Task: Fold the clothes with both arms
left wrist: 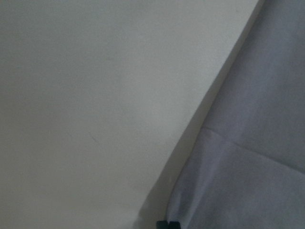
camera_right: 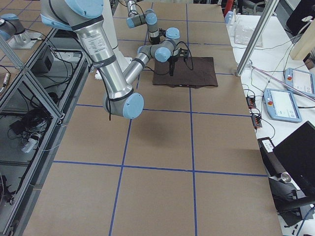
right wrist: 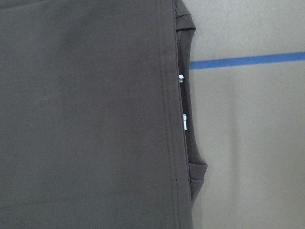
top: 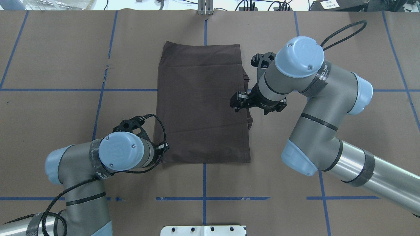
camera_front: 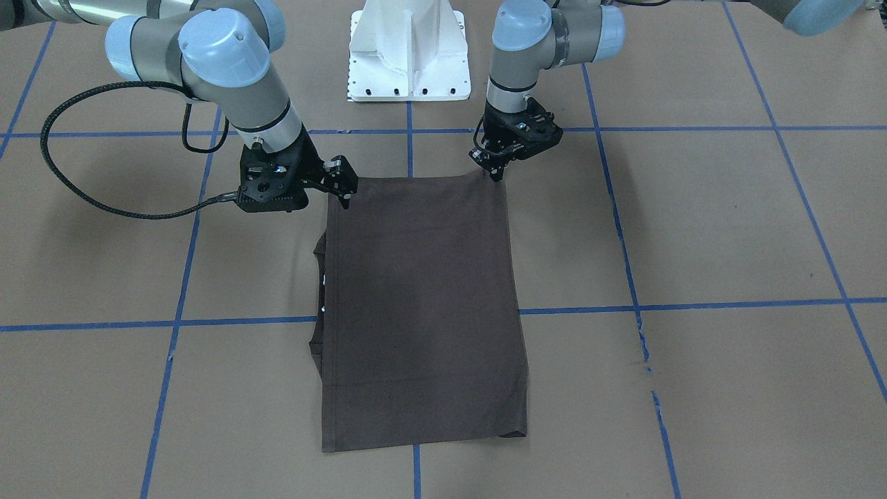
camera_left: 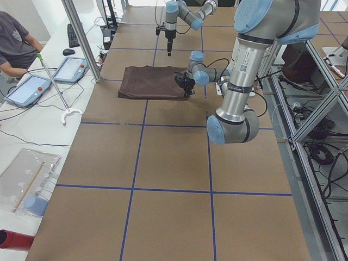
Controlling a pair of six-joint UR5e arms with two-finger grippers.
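My right gripper grabs the shirt by its corner at the stitched hem next. Then I fold the shirt over onto its opposite side edge.
The dark brown T-shirt lies folded into a flat rectangle on the brown table, and it also shows in the overhead view. Its ribbed collar peeks out along the edge on my right side. My left gripper is low at the shirt's near left corner. Its fingertips are together at the cloth edge, shut on it. My right gripper hovers open and empty above the shirt's right edge near the collar. Its wrist view shows the cloth from above.
The white base pedestal stands at the robot's side of the table. Blue tape lines grid the brown paper. An operator and tablets are at the bench beyond the far edge.
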